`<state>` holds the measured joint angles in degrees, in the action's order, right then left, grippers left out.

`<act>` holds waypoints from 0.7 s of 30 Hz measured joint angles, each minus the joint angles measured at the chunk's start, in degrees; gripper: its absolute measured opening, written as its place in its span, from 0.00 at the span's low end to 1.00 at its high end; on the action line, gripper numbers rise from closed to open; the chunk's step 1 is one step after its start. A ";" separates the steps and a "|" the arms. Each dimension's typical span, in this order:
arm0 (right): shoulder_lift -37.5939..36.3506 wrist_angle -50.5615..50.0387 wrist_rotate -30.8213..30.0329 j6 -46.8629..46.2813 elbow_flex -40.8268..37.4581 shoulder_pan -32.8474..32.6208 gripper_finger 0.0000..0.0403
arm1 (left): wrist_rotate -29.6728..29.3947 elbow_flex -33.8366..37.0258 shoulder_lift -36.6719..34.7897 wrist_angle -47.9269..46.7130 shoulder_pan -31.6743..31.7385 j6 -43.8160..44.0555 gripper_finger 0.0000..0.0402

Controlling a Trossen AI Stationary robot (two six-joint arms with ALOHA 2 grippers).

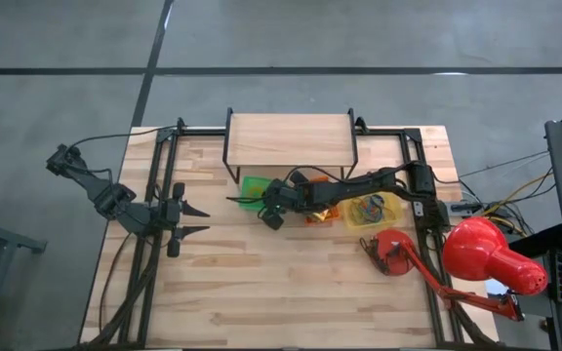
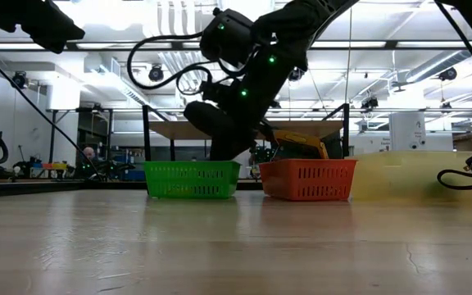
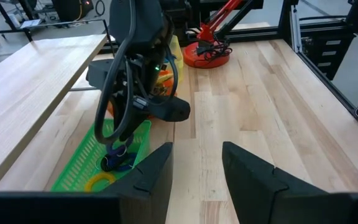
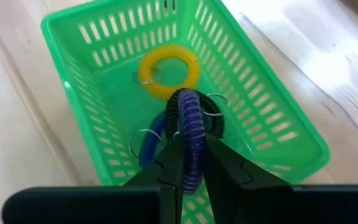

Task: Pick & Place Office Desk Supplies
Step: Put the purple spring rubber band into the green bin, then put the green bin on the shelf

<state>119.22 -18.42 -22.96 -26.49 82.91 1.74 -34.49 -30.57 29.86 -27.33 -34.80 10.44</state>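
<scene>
My right gripper has the purple loop (image 4: 192,127) inside the green tray's rim (image 4: 73,102) and will release it next. The loop would rest in the tray.
My right gripper (image 4: 193,149) reaches down into the green tray (image 4: 263,118) and is shut on a purple coiled rubber-band loop (image 4: 193,115). A black loop (image 4: 178,106) lies against the purple one, a blue loop (image 4: 149,146) sits beside it, and a yellow loop (image 4: 168,71) lies flat on the tray floor. In the high view this gripper (image 1: 264,200) is over the green tray (image 1: 253,185) at the table's middle. My left gripper (image 3: 197,158) waits open near the table's left side (image 1: 188,219), above bare wood. My right gripper pinches the purple loop's coiled strand (image 4: 194,140) between its two fingers, coming in slanting from above. The loop stands up on edge past the fingertips, inside the tray. Its lower end is hidden by the fingers. Whether the black loop is also caught, I cannot tell.
An orange tray (image 2: 308,179) with a yellow box (image 2: 301,146) and a yellow tray (image 1: 374,210) with loops stand right of the green one. A wooden shelf (image 1: 291,141) is behind them. A red desk lamp (image 1: 486,258) stands at the right edge.
</scene>
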 joint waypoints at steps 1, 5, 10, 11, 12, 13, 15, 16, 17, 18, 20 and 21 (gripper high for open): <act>0.00 0.34 -0.02 0.07 0.00 0.00 0.11 | 0.00 0.00 -0.01 0.01 0.00 0.00 0.35; 0.00 1.06 -0.07 -0.48 0.00 0.02 0.11 | 0.00 0.00 -0.01 0.00 0.00 0.00 0.35; 0.00 1.26 -0.24 -4.61 0.00 0.04 0.13 | 0.00 0.00 0.00 0.01 0.00 0.00 0.35; 0.00 1.25 -0.77 -5.22 0.00 0.04 0.15 | -0.01 0.00 0.00 0.02 0.00 0.00 0.35; 0.00 1.25 -1.07 -5.91 0.00 0.04 0.17 | -0.01 0.00 0.01 0.02 -0.01 -0.02 0.35; 0.00 1.25 -1.09 -6.36 0.00 0.04 0.19 | 0.01 0.00 -0.01 0.02 -0.01 0.00 0.35; 0.00 1.23 -1.14 -6.37 0.00 0.04 0.24 | -0.01 0.00 -0.01 0.02 0.01 0.00 0.35; 0.00 1.23 -1.18 -6.35 0.00 0.04 0.26 | 0.00 0.00 0.00 0.01 -0.01 0.00 0.35; 0.00 1.23 -1.18 -6.35 0.00 0.04 0.28 | -0.01 0.00 -0.01 0.02 -0.01 0.00 0.35; 0.00 1.23 -1.18 -6.35 0.00 0.04 0.30 | 0.01 0.00 -0.01 0.00 0.01 -0.01 0.35; 0.00 1.23 -1.18 -6.35 0.00 0.04 0.32 | -0.01 0.00 -0.01 0.00 -0.01 0.00 0.35; 0.00 1.22 -1.18 -6.33 0.00 0.04 0.33 | -0.01 0.00 0.01 0.00 -0.01 0.00 0.35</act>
<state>119.22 -17.20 -24.14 -32.82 82.91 1.78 -34.50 -30.57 29.87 -27.33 -34.81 10.44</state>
